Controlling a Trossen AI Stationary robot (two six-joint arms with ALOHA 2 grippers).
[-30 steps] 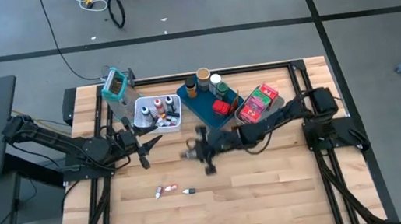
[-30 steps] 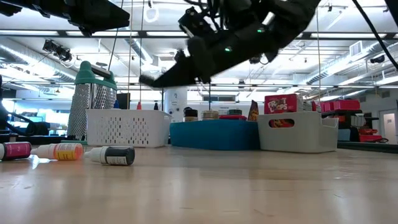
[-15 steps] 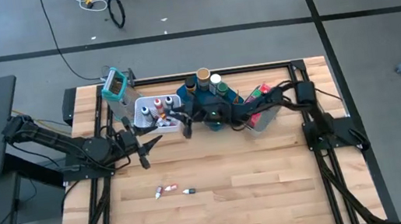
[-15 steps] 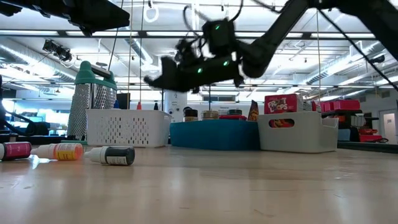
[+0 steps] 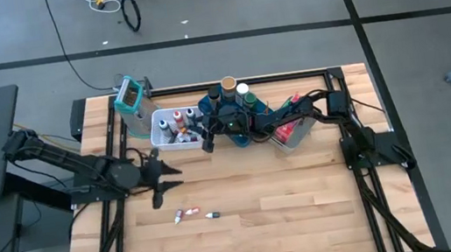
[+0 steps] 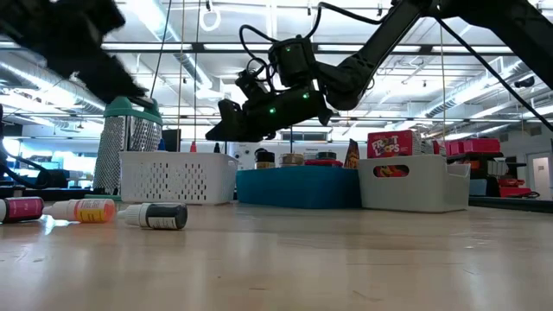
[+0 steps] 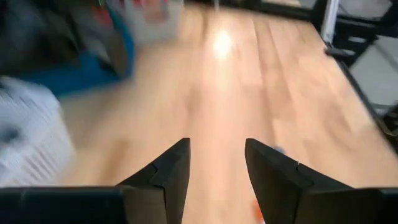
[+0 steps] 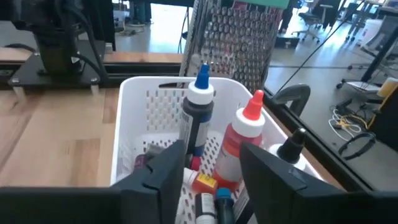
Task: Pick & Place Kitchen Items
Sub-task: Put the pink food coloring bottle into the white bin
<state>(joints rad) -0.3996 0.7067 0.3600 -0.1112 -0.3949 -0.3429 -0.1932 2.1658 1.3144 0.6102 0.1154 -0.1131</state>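
I need to grab the small pink bottle by its base end (image 5: 179,213) with my left gripper next. Then I can put the bottle among the others in the white mesh basket (image 5: 174,126).
Three thumb-sized bottles lie on their sides on the wooden table, left of its middle: pink (image 5: 181,215) (image 6: 24,208), orange (image 5: 191,211) (image 6: 86,210) and black (image 5: 212,215) (image 6: 160,216). More small bottles stand or lie in the white mesh basket (image 5: 174,126) (image 8: 155,84), among them a dark one with a blue tip (image 8: 198,118) and a red-capped one (image 8: 239,140). My right gripper (image 5: 202,134) (image 6: 214,134) (image 8: 211,162) hovers open above the basket. My left gripper (image 5: 167,180) (image 7: 217,162) is open above bare table, in front of the basket and behind the loose bottles.
A blue tray (image 5: 233,118) (image 6: 298,186) with jars and tins sits right of the basket. A grey bin (image 5: 292,127) (image 6: 415,181) with red and pink packets is further right. A metal grater (image 5: 128,95) (image 6: 130,142) stands behind the basket. The near half of the table is open wood.
My right gripper swung from above the table's middle toward the far edge and left, ending above the white basket. My left gripper then moved a little toward the near edge, toward the loose bottles. The three bottles on the table stayed put.
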